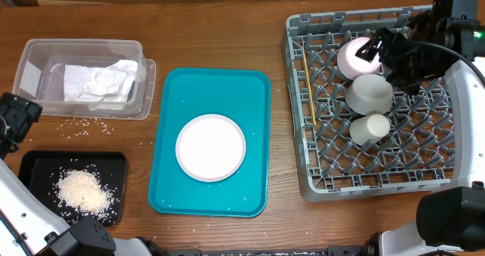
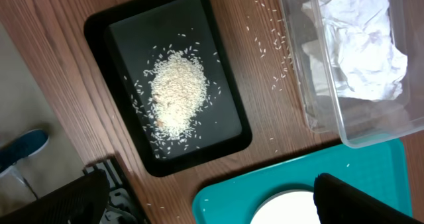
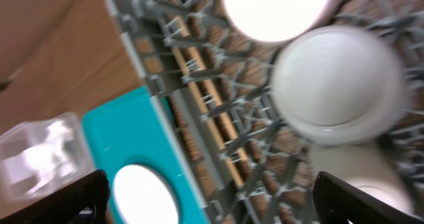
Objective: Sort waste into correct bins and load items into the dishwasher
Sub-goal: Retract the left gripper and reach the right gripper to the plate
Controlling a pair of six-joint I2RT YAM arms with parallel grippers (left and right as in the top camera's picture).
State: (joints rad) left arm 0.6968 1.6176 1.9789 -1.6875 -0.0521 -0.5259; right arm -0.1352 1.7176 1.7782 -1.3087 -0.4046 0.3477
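My right gripper is to grip the round plate by the edge of its rim (image 1: 242, 148) next. The opposite edge then stays free to stand upright in the dish rack (image 1: 424, 182).
The grey dish rack (image 1: 424, 182) at the right holds an upturned pale pink bowl (image 1: 350, 57), a grey-green bowl (image 1: 369, 94), a white cup (image 1: 370, 127) and the chopsticks (image 1: 308, 89). My right gripper (image 1: 383, 51) hovers open and empty over the rack beside the pink bowl; its wrist view (image 3: 211, 181) shows the bowls (image 3: 338, 78). The round plate (image 1: 211, 147) lies on the teal tray. Napkins (image 1: 98, 80) lie in the clear tub (image 1: 30, 51). Rice (image 1: 82, 190) is heaped on the black tray (image 1: 34, 165). My left gripper (image 1: 14, 120) is open and empty at the table's left edge, above the black tray (image 2: 99, 32).
The teal serving tray (image 1: 170, 188) sits mid-table between the bins and the rack. Loose rice grains (image 1: 85, 123) are scattered on the wood in front of the tub. Arm bases stand along the near edge.
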